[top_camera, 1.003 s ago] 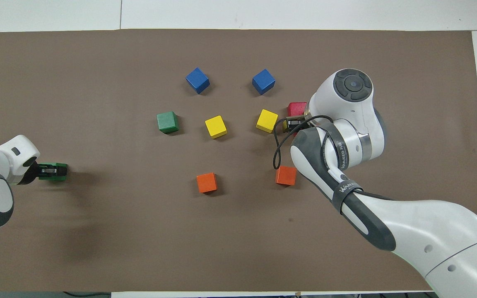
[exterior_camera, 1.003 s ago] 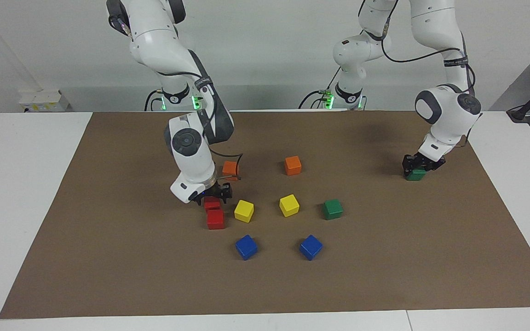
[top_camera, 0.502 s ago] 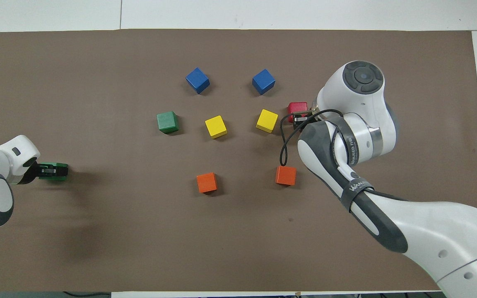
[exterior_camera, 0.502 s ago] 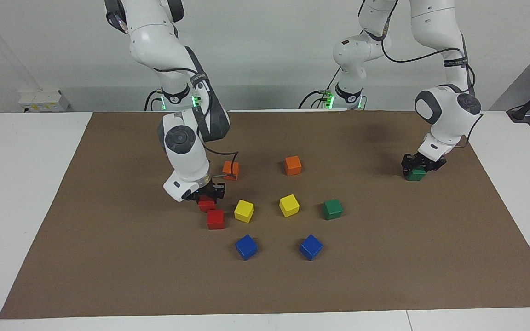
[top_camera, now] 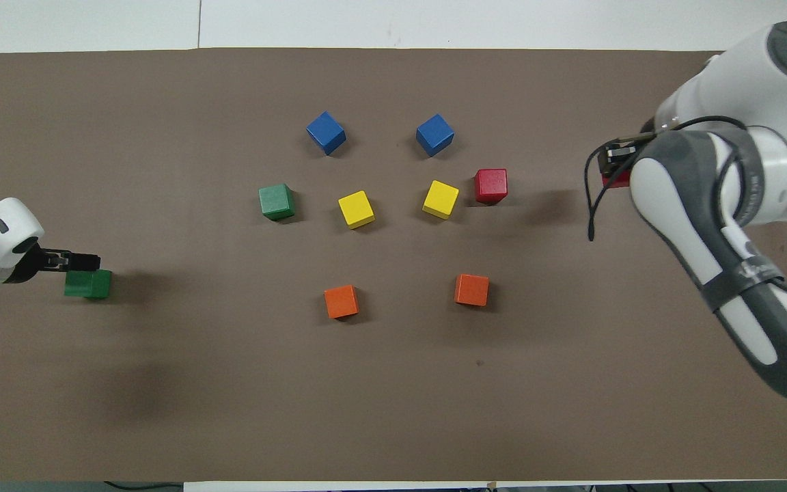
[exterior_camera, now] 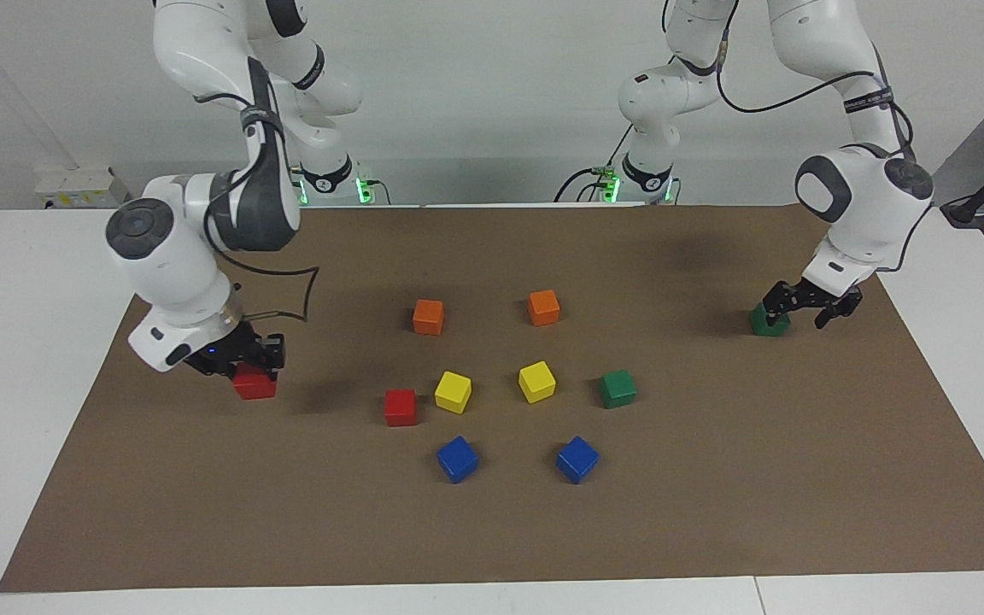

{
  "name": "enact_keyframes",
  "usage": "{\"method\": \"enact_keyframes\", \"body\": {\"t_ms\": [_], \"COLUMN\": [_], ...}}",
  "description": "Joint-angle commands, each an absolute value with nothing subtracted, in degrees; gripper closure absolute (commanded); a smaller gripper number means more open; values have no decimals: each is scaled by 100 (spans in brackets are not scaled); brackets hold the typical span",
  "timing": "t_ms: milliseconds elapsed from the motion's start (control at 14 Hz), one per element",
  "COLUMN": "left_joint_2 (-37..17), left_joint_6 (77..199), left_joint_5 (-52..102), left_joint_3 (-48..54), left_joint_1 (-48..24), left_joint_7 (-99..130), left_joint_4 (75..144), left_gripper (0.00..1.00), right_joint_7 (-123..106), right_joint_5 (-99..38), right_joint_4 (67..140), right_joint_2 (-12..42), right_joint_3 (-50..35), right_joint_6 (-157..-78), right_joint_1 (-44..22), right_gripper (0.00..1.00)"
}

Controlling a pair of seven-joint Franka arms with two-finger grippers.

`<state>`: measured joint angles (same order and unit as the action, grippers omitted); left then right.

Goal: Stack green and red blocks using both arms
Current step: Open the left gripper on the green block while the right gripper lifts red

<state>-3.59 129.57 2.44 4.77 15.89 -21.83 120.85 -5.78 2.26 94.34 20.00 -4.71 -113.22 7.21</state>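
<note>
The red block hangs above the brown mat, its shadow apart, so my right gripper should keep hold of the block for now and lower it about 10 cm before letting go.
A red block hangs in my right gripper, which is shut on it above the brown mat toward the right arm's end; in the overhead view the arm hides most of this block under the gripper. The second red block rests on the mat beside a yellow cube. One green block sits at the left arm's end. My left gripper is open, just above and beside it, no longer holding it. The other green block lies nearer the middle.
Two orange cubes, two yellow cubes and two blue cubes lie in a cluster at the mid-mat. The brown mat covers a white table.
My right gripper shut on a red block and carried it off toward the right arm's end. My left gripper opened, let go of the green block and rose slightly off it.
</note>
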Motion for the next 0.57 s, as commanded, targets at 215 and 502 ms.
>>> {"method": "enact_keyframes", "body": {"t_ms": [215, 502], "left_joint_2": [-405, -167], "left_joint_6": [11804, 11382], "left_joint_5": [290, 290], "left_joint_3": [448, 457], "left_joint_1": [1038, 703], "left_joint_7": [-1699, -1380], "left_joint_4": [10723, 10705], "left_gripper": [0, 0], "right_joint_7": [-922, -1266], "right_joint_5": [185, 185], "right_joint_4": [10441, 10756], "right_joint_2": [1696, 1688], "right_joint_3": [-554, -554], "right_joint_6": [-11944, -12190], "right_joint_1": [984, 993], "right_gripper": [100, 100]}}
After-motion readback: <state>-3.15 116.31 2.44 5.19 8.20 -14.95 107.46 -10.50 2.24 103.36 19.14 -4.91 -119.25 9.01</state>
